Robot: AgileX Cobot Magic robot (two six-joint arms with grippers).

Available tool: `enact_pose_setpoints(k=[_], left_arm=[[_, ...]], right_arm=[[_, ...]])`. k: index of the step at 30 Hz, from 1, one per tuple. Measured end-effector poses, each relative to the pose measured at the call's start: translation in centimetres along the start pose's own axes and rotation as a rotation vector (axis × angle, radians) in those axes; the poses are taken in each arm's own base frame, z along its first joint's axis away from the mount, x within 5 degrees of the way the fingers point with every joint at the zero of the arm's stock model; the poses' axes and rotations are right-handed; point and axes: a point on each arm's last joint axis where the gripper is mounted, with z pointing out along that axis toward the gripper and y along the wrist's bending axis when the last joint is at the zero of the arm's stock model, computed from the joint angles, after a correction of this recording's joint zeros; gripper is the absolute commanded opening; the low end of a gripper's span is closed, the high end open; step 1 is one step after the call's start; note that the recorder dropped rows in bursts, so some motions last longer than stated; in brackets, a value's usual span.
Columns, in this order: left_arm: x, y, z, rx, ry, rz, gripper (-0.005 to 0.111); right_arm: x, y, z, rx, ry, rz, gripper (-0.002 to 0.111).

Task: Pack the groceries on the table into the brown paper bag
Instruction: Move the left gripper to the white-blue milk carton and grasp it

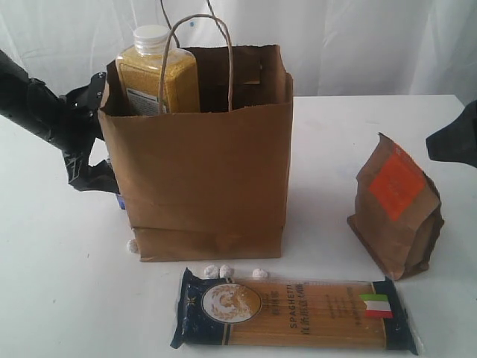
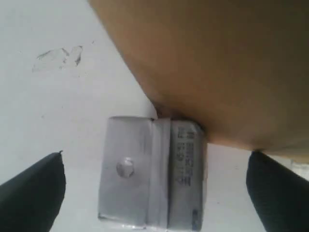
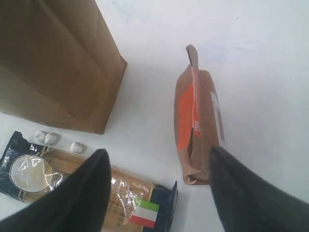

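Note:
My left gripper needs to take hold of the grey boxy pack's code-printed end point(image 2: 154, 174) next, so that the pack can go into the brown paper bag point(image 2: 212, 63).
The brown paper bag point(image 1: 205, 171) stands upright mid-table with a white-capped bottle of yellow grains point(image 1: 156, 71) sticking out of it. My left gripper point(image 1: 91, 136) is beside the bag's left wall, partly behind it. In the left wrist view the left gripper point(image 2: 155, 162) is open, its fingers either side of a grey boxy pack point(image 2: 152, 174) that lies against the bag point(image 2: 217, 63). The spaghetti pack point(image 1: 294, 309) lies in front of the bag. The orange-labelled brown pouch point(image 1: 395, 212) stands at the right. My right gripper point(image 3: 158, 151) hangs open and empty above the table, to the right of the pouch point(image 3: 198, 121).
Tiny white pebble-like bits point(image 1: 218, 271) lie between the bag and the spaghetti, with one more point(image 1: 133, 245) at the bag's front left corner. A white curtain point(image 1: 358, 45) hangs behind the table. White tabletop point(image 1: 328, 149) stretches between the bag and the pouch.

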Motion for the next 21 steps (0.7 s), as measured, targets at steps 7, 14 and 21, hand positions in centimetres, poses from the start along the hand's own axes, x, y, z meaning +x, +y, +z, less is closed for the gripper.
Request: enact_pose_setpoints(k=[7, 14, 21], left_arm=[[-0.29, 0.05, 0.00, -0.005, -0.032, -0.025, 0.105], [-0.29, 0.05, 0.00, -0.005, -0.032, -0.023, 0.105], [-0.46, 0.07, -0.01, -0.007, -0.051, -0.052, 0.105]], right_arm=[[0.02, 0.01, 0.00, -0.001, 0.002, 0.000, 0.055], [0.02, 0.01, 0.00, -0.001, 0.002, 0.000, 0.055], [0.11, 0.05, 0.00, -0.005, 0.012, 0.000, 0.055]])
